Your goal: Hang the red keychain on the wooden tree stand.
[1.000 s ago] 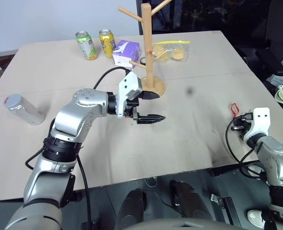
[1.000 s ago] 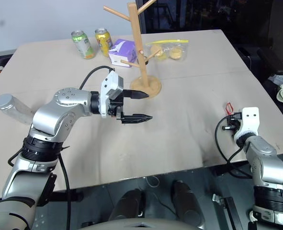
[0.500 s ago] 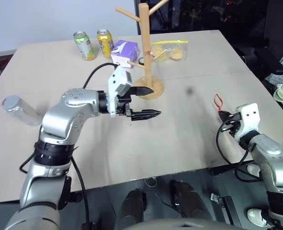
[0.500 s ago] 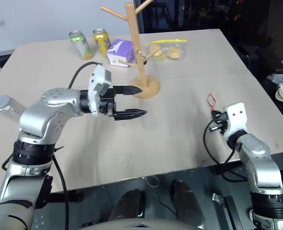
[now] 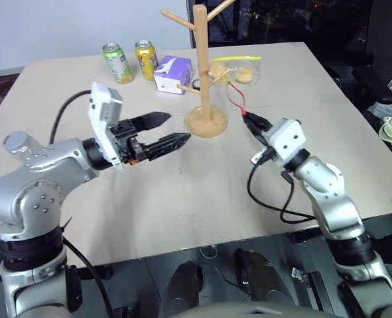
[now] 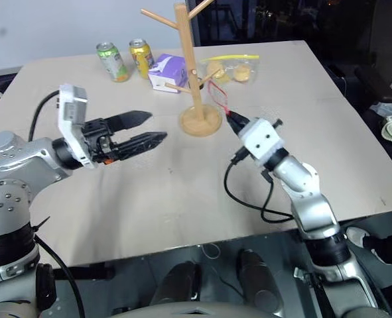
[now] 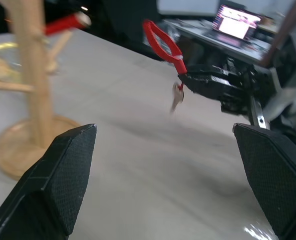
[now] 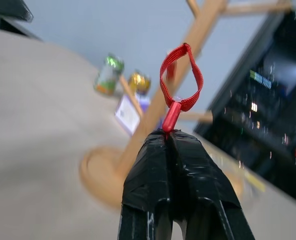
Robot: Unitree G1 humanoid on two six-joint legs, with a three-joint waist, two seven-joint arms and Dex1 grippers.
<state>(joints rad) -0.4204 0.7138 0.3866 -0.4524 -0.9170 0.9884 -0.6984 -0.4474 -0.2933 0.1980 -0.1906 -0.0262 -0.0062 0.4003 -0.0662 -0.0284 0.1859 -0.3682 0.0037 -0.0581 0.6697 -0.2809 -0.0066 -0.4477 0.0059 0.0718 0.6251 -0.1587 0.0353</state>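
The strap [image 5: 229, 94] is still short of the tip of the red-marked peg [image 5: 207, 73], so it's too early to let go. My right gripper should keep hold of the red keychain and move about 6 cm toward the stand's post and about 1 cm down first, until the keychain's loop encircles the peg.
The wooden tree stand [image 5: 201, 63] rises from its round base at the table's back middle, with pegs angled upward. My right gripper [image 5: 248, 120] is shut on the red keychain [image 5: 235, 99], just right of the stand's base. The strap loop stands up from the fingertips, close to the post and near a lower peg. In the right wrist view the keychain [image 8: 181, 75] sticks up from the closed black fingers [image 8: 153, 165], with the stand [image 8: 155, 112] behind it. My left gripper [image 5: 176, 128] is open and empty, held level left of the base, pointing at it.
A green can [image 5: 119, 62] and a yellow can [image 5: 146, 59] stand at the back left, next to a purple carton [image 5: 174, 73]. A bag of yellow snacks [image 5: 236, 70] lies behind the stand. A clear bottle [image 5: 15, 142] stands at the left edge.
My right gripper has swung up and left from the table's right edge to beside the stand, carrying the keychain. My left gripper has drawn back to the left and risen, still open.
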